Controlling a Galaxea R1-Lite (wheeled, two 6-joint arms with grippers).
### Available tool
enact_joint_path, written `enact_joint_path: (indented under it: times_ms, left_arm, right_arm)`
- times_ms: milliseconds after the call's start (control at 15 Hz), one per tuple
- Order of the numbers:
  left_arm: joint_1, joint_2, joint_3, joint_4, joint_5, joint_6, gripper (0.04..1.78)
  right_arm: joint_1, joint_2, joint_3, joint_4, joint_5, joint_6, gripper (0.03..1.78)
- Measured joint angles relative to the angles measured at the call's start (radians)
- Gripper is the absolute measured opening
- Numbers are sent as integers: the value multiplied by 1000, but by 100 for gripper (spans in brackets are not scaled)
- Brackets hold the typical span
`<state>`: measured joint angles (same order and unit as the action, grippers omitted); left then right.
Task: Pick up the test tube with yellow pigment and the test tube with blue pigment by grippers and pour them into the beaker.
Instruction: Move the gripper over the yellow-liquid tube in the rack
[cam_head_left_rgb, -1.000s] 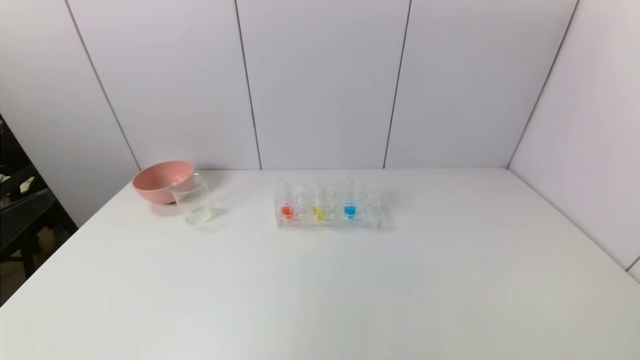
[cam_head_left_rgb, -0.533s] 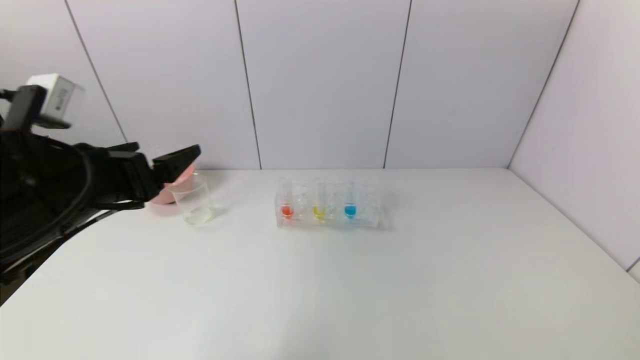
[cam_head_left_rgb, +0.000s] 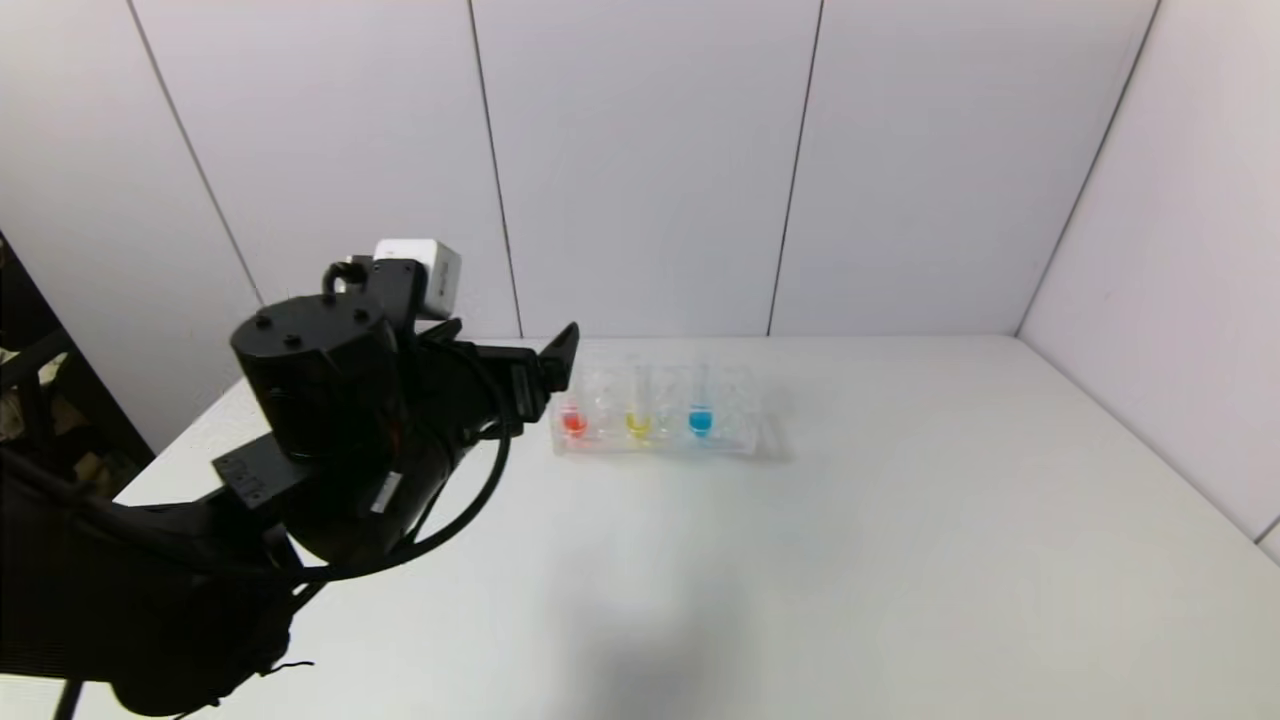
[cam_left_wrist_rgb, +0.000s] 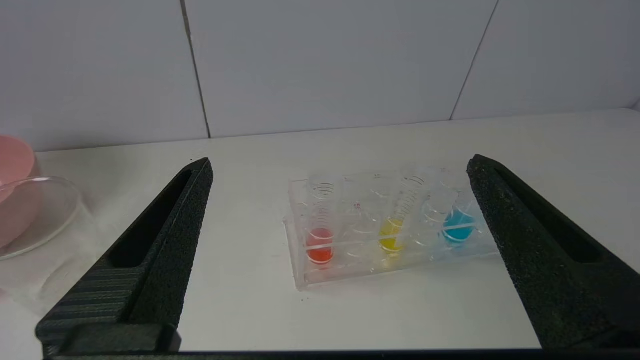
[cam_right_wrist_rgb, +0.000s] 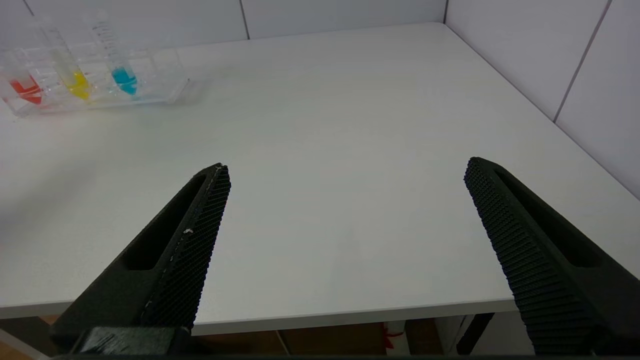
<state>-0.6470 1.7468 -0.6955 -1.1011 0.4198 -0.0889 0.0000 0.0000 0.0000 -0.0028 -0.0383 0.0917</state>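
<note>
The left gripper grabs the yellow test tube by its upper end (cam_head_left_rgb: 642, 378) (cam_left_wrist_rgb: 411, 187) next, since the clear rack closes around the lower length of the tube.
The test tube with yellow pigment (cam_head_left_rgb: 638, 415) (cam_left_wrist_rgb: 395, 227) and the test tube with blue pigment (cam_head_left_rgb: 700, 412) (cam_left_wrist_rgb: 457, 226) stand in a clear rack (cam_head_left_rgb: 660, 445) at the table's back middle. My left gripper (cam_head_left_rgb: 512, 348) (cam_left_wrist_rgb: 339, 161) hovers open just left of the rack and faces it, with nothing between its fingers. The beaker (cam_left_wrist_rgb: 50, 220) stands left of the rack; the left arm hides it in the head view. My right gripper (cam_right_wrist_rgb: 347, 165) is open and empty over the table's near edge, far from the rack (cam_right_wrist_rgb: 165, 85).
A third tube with orange-red liquid (cam_head_left_rgb: 574, 418) (cam_left_wrist_rgb: 320, 240) fills the rack's left end. A pink bowl (cam_left_wrist_rgb: 12, 167) stands behind the beaker. White wall panels enclose the table at the back and right.
The left arm has swung in from the left edge toward the rack, gripper still open. It now covers the bowl and beaker in the head view.
</note>
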Motion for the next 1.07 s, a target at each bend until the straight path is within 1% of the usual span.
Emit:
enact_joint_path:
  times_ms: [200, 467, 667, 1067]
  left_arm:
    - [-55, 95, -38, -20, 49, -3, 177]
    - [-120, 217, -91, -103, 128, -3, 177]
    - [-143, 294, -162, -104, 195, -8, 177]
    - [-156, 405, -262, -103, 209, -15, 177]
  right_arm:
    - [0, 0, 0, 0, 0, 0, 171]
    - [0, 0, 0, 0, 0, 0, 171]
    - [0, 0, 0, 0, 0, 0, 171]
    - [0, 0, 0, 0, 0, 0, 171]
